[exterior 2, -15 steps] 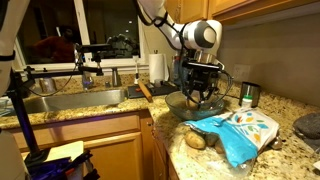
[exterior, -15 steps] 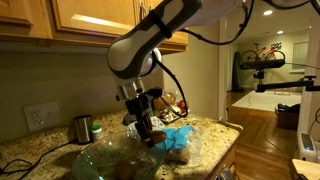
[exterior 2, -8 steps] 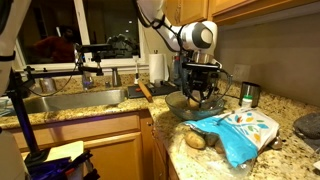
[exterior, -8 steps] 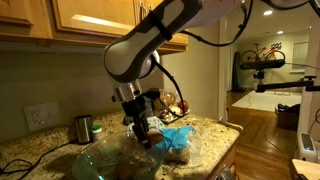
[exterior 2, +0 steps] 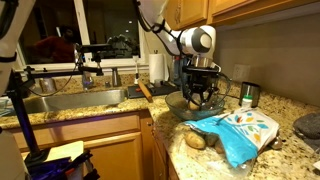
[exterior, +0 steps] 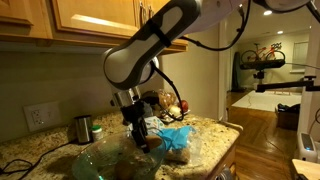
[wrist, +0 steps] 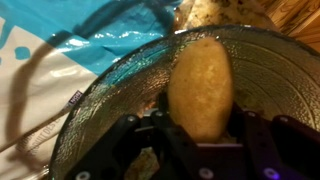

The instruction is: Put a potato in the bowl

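Note:
My gripper should open now, because the open inside of the glass bowl is below the tan potato and the potato would land in the bowl.
My gripper (wrist: 200,135) is shut on a tan potato (wrist: 200,88) and holds it over the wide clear glass bowl (wrist: 100,100). In both exterior views the gripper (exterior: 141,137) (exterior 2: 199,98) hangs at the bowl's rim (exterior: 95,158) (exterior 2: 176,104), with the potato (exterior: 143,141) at the fingertips. More potatoes (exterior 2: 196,139) lie on the counter by a blue and white bag (exterior 2: 240,130), also seen in an exterior view (exterior: 176,137) and the wrist view (wrist: 60,50).
A small shiny metal cup (exterior: 83,128) (exterior 2: 248,95) stands on the granite counter by the wall. A sink (exterior 2: 75,101), a paper towel roll (exterior 2: 157,67) and a camera tripod (exterior 2: 20,100) stand to one side. Wooden cabinets hang above.
My gripper with the potato has moved a little further over the bowl and slightly lower. The bag and loose potatoes have not moved.

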Controlling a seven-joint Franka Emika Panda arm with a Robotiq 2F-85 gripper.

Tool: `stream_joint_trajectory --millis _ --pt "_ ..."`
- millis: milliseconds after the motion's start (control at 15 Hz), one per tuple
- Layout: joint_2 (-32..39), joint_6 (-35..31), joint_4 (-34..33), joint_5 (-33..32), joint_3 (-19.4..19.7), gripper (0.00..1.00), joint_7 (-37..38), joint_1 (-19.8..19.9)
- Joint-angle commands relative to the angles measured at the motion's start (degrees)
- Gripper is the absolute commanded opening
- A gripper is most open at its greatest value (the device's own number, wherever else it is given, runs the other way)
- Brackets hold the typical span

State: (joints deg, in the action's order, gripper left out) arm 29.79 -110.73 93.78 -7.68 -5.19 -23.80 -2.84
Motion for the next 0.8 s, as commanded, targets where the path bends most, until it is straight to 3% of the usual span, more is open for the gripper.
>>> stream_joint_trajectory --millis 0,67,133,200,400,733 --pt "-0.8 -2.0 1.8 -1.7 0.1 0.27 0.7 -0.3" --pt "-0.7 -2.1 1.9 -1.7 0.1 0.32 0.8 -0.3" --pt "-0.6 -2.2 1.9 -1.7 0.1 0.77 0.9 -0.3" --pt "-0.6 -2.3 2.1 -1.6 0.1 0.78 0.9 -0.2" --pt "-0.9 -2.4 2.3 -1.6 0.2 0.97 1.1 -0.2" --pt "-1.0 -2.4 2.4 -1.6 0.3 1.00 1.3 -0.1"
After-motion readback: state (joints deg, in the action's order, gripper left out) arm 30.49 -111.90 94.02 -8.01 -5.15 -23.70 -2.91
